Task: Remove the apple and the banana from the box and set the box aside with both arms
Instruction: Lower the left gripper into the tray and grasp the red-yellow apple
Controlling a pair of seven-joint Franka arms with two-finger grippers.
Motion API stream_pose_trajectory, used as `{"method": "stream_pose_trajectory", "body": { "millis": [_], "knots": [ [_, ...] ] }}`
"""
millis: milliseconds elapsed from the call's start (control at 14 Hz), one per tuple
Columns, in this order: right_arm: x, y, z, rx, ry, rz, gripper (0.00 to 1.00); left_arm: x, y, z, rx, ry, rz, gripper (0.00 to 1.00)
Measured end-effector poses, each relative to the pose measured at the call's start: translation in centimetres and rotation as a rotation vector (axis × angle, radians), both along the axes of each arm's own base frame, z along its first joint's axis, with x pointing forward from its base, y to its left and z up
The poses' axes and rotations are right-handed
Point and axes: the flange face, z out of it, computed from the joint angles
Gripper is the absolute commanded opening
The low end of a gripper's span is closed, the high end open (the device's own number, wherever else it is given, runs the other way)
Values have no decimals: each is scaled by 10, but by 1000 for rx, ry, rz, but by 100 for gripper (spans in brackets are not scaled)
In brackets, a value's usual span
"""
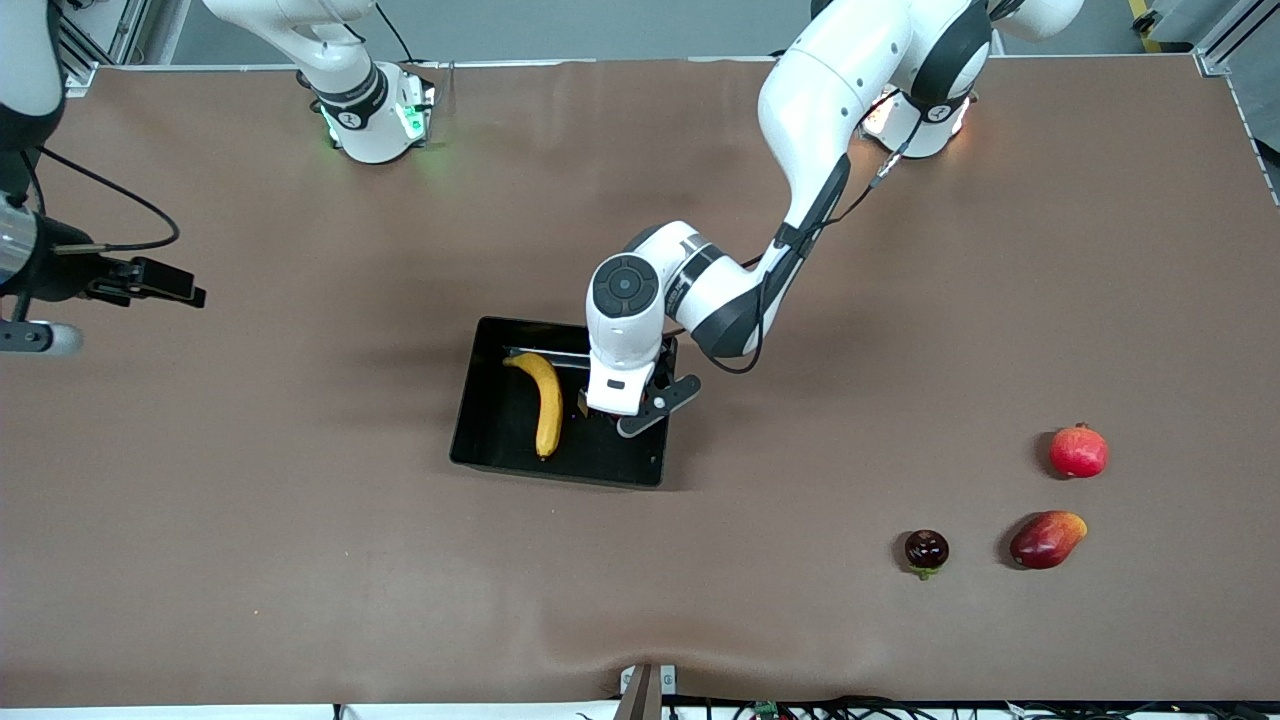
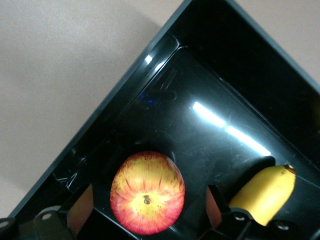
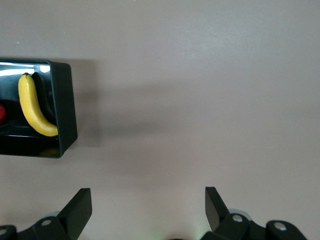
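I need to grab the apple by its sides with my left gripper next, so that I can lift it out of the black box.
The black box lies mid-table with the yellow banana in it. My left gripper hangs low over the box, open. Its fingers stand above and to either side of the red-and-yellow apple with a gap on each side, and the apple rests on the box floor beside the banana. In the front view the left hand hides the apple. My right gripper waits open over bare table toward the right arm's end, with the box and banana farther off.
Toward the left arm's end lie a red pomegranate, a red-yellow mango and a dark purple round fruit, all nearer the front camera than the box. The right arm's hand sits at the table's edge.
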Motion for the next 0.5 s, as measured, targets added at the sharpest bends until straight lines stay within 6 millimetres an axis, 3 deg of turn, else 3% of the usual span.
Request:
{"method": "stream_pose_trajectory", "body": {
  "millis": [502],
  "knots": [
    [0, -8, 0, -14, -1, -7, 100, -5, -8, -13, -8, -11, -12, 100]
  ]
}}
